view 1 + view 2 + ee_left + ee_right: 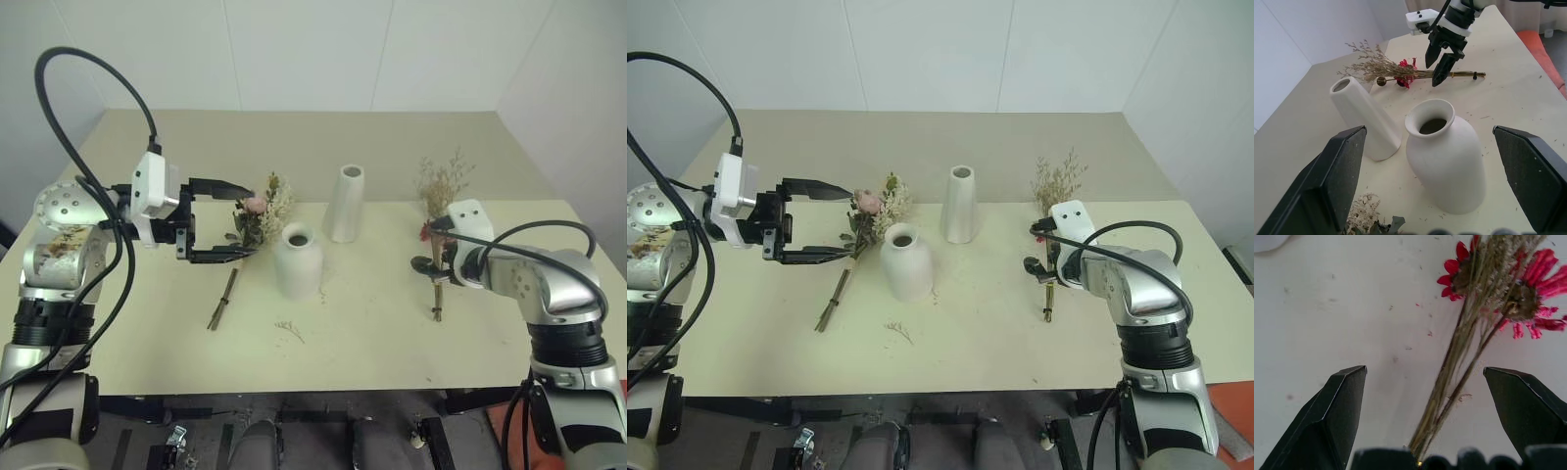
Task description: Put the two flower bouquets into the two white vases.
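Next, my right gripper grabs the thin bouquet (439,188) by its stems, since delicate red petals and dry grasses fan out at the top.
The pink rose bouquet (257,211) lies on the table left of the squat white vase (297,259). Its stems (221,300) trail toward the front. My left gripper (250,220) hangs open just above its flower end, pointing at the squat vase (1447,161). The tall slim vase (345,203) stands behind. The thin bouquet (439,188), with beige grasses and a red daisy (1462,267), lies at the right. My right gripper (431,245) is open and low over it, the stems (1449,377) running between its fingers (1337,411) without touching them.
A small loose sprig (289,330) lies in front of the squat vase. The table's front edge (313,392) is close to me. White walls stand behind and to both sides. An orange object (1533,41) sits on the floor past the table's right side.
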Tool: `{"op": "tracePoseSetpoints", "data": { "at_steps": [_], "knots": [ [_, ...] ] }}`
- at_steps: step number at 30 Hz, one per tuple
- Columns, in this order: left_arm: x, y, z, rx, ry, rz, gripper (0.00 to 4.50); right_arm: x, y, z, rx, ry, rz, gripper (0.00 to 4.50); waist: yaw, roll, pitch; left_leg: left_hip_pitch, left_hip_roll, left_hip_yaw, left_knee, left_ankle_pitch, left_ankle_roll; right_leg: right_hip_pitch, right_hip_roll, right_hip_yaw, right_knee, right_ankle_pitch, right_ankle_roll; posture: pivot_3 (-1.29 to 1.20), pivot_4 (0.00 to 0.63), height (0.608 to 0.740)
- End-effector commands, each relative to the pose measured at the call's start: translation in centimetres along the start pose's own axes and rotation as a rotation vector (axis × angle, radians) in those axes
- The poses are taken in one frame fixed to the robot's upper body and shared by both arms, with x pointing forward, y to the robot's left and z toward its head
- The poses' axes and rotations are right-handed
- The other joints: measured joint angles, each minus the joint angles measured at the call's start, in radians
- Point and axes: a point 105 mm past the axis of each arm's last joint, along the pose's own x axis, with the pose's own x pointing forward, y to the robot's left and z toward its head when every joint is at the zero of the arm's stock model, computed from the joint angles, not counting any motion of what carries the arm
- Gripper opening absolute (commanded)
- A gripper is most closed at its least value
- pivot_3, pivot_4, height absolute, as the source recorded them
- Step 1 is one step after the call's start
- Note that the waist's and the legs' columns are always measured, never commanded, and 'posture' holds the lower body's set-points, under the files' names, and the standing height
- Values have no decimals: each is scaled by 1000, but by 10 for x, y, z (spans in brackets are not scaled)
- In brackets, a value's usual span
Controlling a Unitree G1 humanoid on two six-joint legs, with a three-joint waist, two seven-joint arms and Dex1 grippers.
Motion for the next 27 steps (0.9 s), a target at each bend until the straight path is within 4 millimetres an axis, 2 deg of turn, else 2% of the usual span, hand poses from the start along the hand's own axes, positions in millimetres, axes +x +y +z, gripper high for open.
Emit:
{"op": "tracePoseSetpoints", "data": {
  "at_steps": [1, 5, 8, 19, 24, 27],
  "knots": [
    [-1, -1, 4, 41, 1, 2, 4500, -2, -9, 11, -5, -30, -42, 4476, -1, 0, 0, 0, 0, 0, 0, 0, 0, 0, 0, 0, 0, 0, 0, 0, 150, 740],
    [0, -2, 3, 40, 4, 1, 4500, 6, -7, 11, 6, -17, -27, 4476, -4, 0, 0, 0, 0, 0, 0, 0, 0, 0, 0, 0, 0, 0, 0, 0, 150, 740],
    [1, -2, 3, 42, 5, 0, 4500, 10, -9, 16, 34, -17, -18, 3919, -7, 0, 0, 1, 0, 0, 0, 0, 0, 0, 0, 0, 0, 0, 0, 0, 150, 740],
    [1, -3, 1, 42, 11, -10, 4500, 22, -18, 16, 102, 57, -3, 138, -6, 0, 0, 0, 0, 0, -1, 0, 0, 0, 0, 0, 0, 0, 0, 0, 150, 740],
    [2, 0, 0, 48, 13, -7, 4500, 23, -22, 17, 116, 54, -24, 36, -6, 0, 0, 2, 0, 0, -1, 0, 0, 1, 0, 0, 0, 0, 0, 0, 150, 740],
    [2, 1, 1, 54, 10, -4, 4500, 16, -35, 38, 113, -73, -116, 36, -6, 0, 0, 2, 0, 0, -1, 0, 0, 1, 0, 0, 0, 0, 0, 0, 150, 740]
  ]
}}
